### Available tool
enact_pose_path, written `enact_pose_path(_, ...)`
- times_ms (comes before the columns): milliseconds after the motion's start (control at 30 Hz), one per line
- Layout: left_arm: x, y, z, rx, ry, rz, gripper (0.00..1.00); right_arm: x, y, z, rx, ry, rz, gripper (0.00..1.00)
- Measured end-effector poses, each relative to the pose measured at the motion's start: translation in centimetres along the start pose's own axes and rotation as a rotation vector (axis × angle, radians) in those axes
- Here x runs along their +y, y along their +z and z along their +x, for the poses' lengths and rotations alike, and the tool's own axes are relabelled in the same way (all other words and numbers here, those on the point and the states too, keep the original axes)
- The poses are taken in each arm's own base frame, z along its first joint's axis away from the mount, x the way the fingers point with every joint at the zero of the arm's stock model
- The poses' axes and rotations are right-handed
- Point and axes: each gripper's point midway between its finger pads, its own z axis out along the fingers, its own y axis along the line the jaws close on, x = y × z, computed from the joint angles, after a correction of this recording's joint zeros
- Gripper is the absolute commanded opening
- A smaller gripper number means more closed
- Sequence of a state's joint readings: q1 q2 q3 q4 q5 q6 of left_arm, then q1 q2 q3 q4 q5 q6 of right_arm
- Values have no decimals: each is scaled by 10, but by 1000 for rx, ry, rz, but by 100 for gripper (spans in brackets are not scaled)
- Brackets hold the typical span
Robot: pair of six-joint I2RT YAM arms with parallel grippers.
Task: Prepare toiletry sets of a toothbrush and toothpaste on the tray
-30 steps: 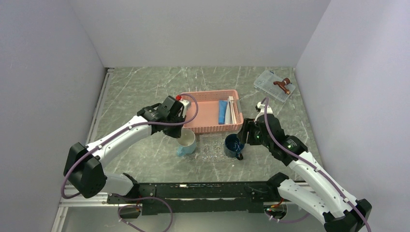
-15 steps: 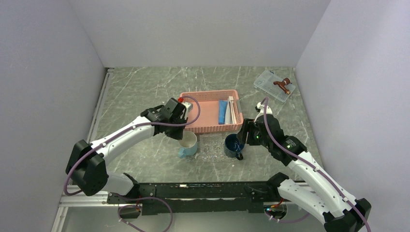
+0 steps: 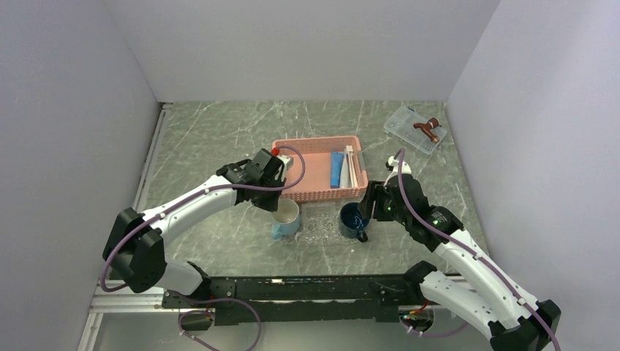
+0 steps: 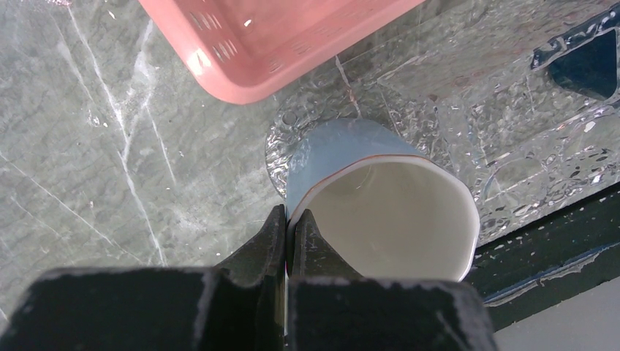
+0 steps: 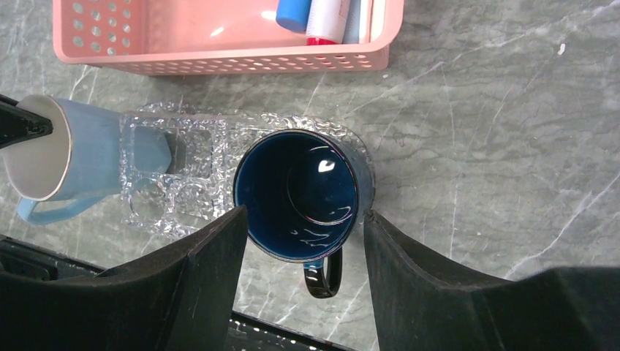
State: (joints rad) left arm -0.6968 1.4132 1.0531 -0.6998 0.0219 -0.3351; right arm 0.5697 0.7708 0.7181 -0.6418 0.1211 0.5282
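The light blue mug's base rests on the clear tray inside its rounded edge, so it is time for my left gripper to release the mug now.
The clear textured tray [image 3: 319,224] lies in front of the pink basket [image 3: 311,191]. A blue toothpaste tube [image 3: 336,170] and whitish toothbrushes [image 3: 352,167] lie in the basket's right end. My left gripper [image 4: 289,232] is shut on the rim of a light blue mug [image 4: 343,157], which stands on the tray's left end [image 4: 504,139]. My right gripper [image 5: 303,223] is open with its fingers on either side of a dark blue mug [image 5: 300,191], which stands on the tray's right end [image 5: 186,194].
A small clear box [image 3: 409,133] with a brown object on it sits at the back right. The black rail runs along the near table edge [image 3: 307,281]. Grey walls stand on three sides.
My left arm has shifted slightly right with the light blue mug in its grip. The right arm and the dark blue mug have barely moved.
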Motion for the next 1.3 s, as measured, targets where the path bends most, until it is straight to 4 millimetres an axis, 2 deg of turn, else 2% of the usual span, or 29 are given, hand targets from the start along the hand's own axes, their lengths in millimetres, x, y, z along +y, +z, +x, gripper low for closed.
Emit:
enact_pose_path(333,-3,0,1,1,9,5,35,0,1,1,1,0,0,62)
enact_pose_path(567,-6,-9,-3,-24,12,18,42,-1,2,2,2,0,1,63)
enact_pose_path(733,-11,-26,-16,-74,19,34,47,1,2,-1,5,-1,3,63)
enact_pose_path(900,-15,-48,-30,-146,35,55,53,8,2,-14,-4,-8,-2,63)
enact_pose_path(1133,-16,-75,-36,-212,61,68,65,20,8,-35,-8,-30,-3,63)
enact_pose_path(1167,-15,-79,-36,-222,63,65,70,22,10,-37,-5,-33,-2,63)
enact_pose_path(1300,-12,-96,-38,-272,74,61,73,28,21,-47,7,-52,6,63)
